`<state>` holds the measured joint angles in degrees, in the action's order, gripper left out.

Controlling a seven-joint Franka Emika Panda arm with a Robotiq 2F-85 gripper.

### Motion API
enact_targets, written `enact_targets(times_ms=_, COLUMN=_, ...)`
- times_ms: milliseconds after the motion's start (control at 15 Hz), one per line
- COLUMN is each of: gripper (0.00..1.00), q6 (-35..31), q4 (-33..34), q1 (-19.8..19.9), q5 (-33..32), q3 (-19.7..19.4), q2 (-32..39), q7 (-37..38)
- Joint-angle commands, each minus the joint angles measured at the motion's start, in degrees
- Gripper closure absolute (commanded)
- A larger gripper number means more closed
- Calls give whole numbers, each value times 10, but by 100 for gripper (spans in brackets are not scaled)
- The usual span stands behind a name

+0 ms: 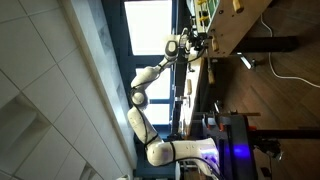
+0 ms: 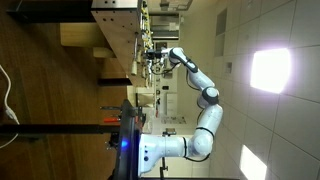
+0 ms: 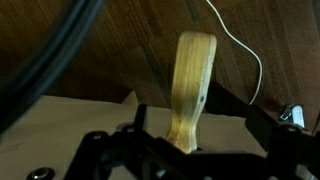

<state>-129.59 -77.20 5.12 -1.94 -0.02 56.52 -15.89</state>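
The handle in the gap looks set back beyond my fingers in the wrist view, so my gripper needs to move down about 4 cm and back toward my base about 1 cm before it closes on the handle (image 3: pixel 189 95).
In the wrist view a light wooden handle (image 3: pixel 190 85) with a rounded end stands between the two dark fingers of my gripper (image 3: pixel 196 122). The jaws stand wide. The handle is nearer the left finger (image 3: pixel 141 117), and a clear gap separates it from the right finger (image 3: pixel 254 122); I cannot tell whether it touches either. Its lower end is hidden behind the gripper body. Both exterior views are turned sideways and show the arm stretched out, with the gripper (image 1: pixel 192 44) (image 2: pixel 152 56) at a foosball table. The table's wooden handles are small but can be made out there.
A thin white cable (image 3: pixel 243 52) curls over the brown wooden surface (image 3: pixel 120 40) behind the handle. A thick black cable (image 3: pixel 45 55) crosses the upper left. A pale board (image 3: pixel 80 120) lies below. The robot's base (image 1: pixel 190 152) stands on a black stand (image 2: pixel 128 140).
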Motion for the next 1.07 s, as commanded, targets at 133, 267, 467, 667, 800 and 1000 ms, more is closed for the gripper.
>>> enact_targets(times_ms=133, gripper=0, q6=12, q4=40, q1=-1, q5=-10, q3=-7, q2=22, q7=19)
enact_targets(times_ms=267, gripper=0, q6=13, q4=45, q1=-1, q5=-9, q3=-7, q2=31, q7=19)
enact_targets(times_ms=467, gripper=25, q6=14, q4=49, q1=0, q5=-7, q3=-5, q2=41, q7=18)
enact_targets(times_ms=667, gripper=41, q6=14, q4=47, q1=1, q5=-7, q3=-4, q2=45, q7=16)
enact_targets(times_ms=800, gripper=57, q6=10, q4=38, q1=0, q5=-5, q3=-3, q2=39, q7=18)
enact_targets(times_ms=1000, gripper=80, q6=-2, q4=11, q1=0, q5=1, q3=2, q2=21, q7=24)
